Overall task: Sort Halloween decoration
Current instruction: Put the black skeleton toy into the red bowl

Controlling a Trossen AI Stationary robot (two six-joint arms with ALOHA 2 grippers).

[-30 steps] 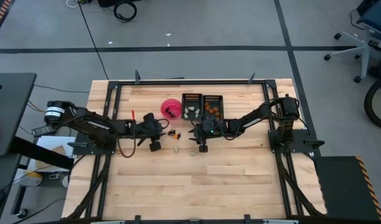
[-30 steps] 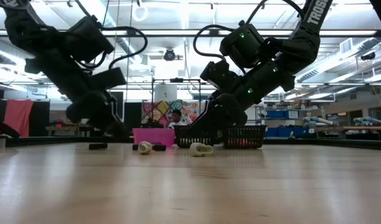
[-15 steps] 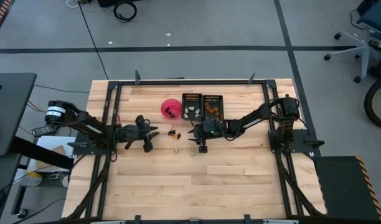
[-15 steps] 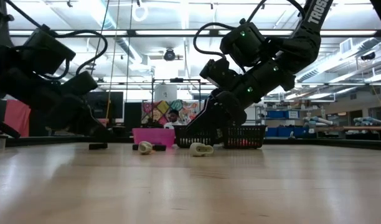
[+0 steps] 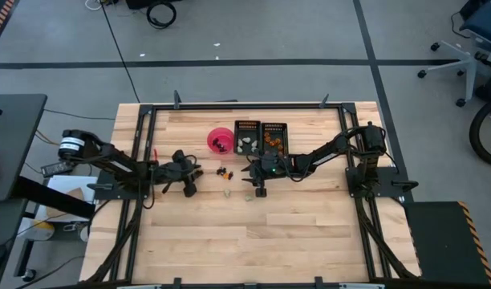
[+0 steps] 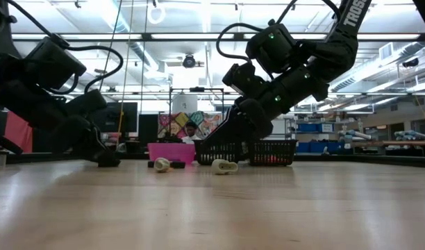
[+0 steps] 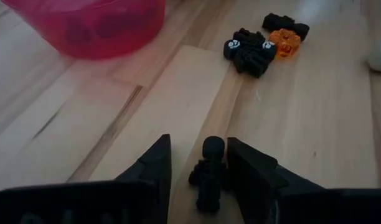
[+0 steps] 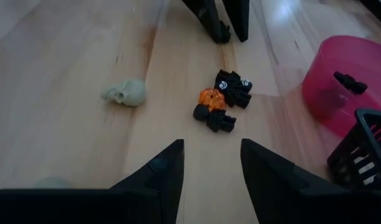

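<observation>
My left gripper should next pick up the black figure by its head and body [image 7: 212,162], to sort the dark pieces into the pink bowl [image 7: 97,25].
A small black trinket [image 7: 209,173] lies on the table between the fingers of my left gripper [image 7: 200,163], which is open and low at the table's left middle [image 5: 189,189]. A cluster of black pieces [image 8: 231,87] and one orange piece [image 8: 210,98] lies between the two grippers. A pale skull [image 8: 125,93] and another pale piece [image 5: 249,195] lie nearer the table's front. My right gripper [image 8: 210,165] is open and empty at the table's middle [image 5: 260,191], pointing at the cluster. My left gripper's fingers stand on either side of the black trinket, which lies flat on the table. One finger [image 7: 246,171] is right beside it, and I cannot tell whether it touches.
A pink round bowl [image 5: 220,139] holding dark pieces stands at the far middle. Two black trays [image 5: 247,136] [image 5: 274,136] with pale and orange pieces stand to its right. Bare wood lies toward the near edge.
My left gripper has drawn back toward the table's left edge and come down to the table over the lone black trinket, so that its fingers now stand on either side of it.
</observation>
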